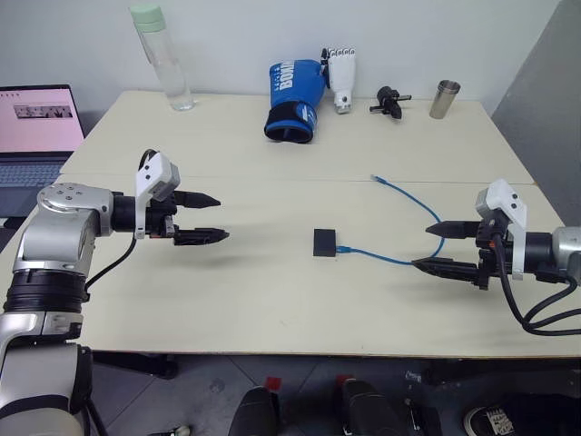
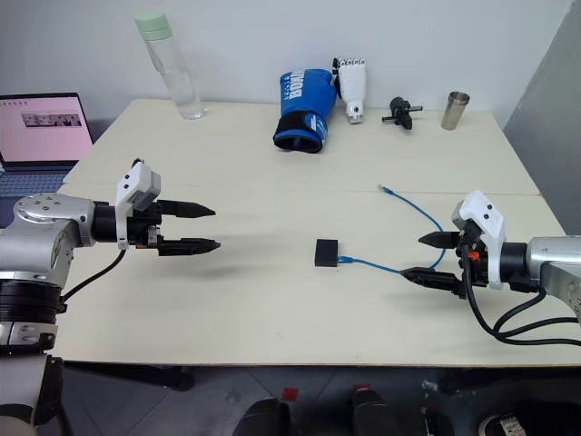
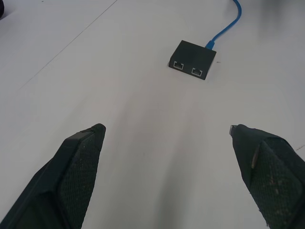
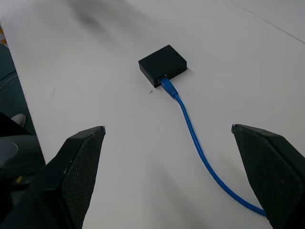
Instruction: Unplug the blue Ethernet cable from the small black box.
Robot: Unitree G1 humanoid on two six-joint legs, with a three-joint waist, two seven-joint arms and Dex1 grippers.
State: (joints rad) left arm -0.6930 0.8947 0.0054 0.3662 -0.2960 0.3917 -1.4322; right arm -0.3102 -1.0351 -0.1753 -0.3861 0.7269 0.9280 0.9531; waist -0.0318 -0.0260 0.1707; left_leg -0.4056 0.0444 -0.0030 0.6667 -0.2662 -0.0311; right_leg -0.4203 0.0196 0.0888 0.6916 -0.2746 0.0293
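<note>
The blue Ethernet cable has to be unplugged from the small black box (image 1: 325,242), so the robot's right gripper needs to grab the cable by its plug (image 1: 342,250) next.
The small black box (image 1: 325,242) lies flat in the middle of the table. The blue Ethernet cable (image 1: 399,259) is plugged into its right edge; in the right wrist view its plug (image 4: 167,86) sits in the box (image 4: 163,65). From there the cable curves right, then back to a free end (image 1: 375,178) farther up the table. My left gripper (image 1: 218,217) hovers open to the left of the box, pointing at it. On the box's right, my right gripper (image 1: 425,246) hangs open over the cable's bend. Two empty ports show on the box (image 3: 193,58) in the left wrist view.
Along the table's far edge stand a clear bottle (image 1: 163,59), a blue boxing glove (image 1: 294,100), a white hand-shaped object (image 1: 342,77), a small black gadget (image 1: 389,101) and a metal cup (image 1: 444,99). A laptop (image 1: 34,132) sits off the table's left side.
</note>
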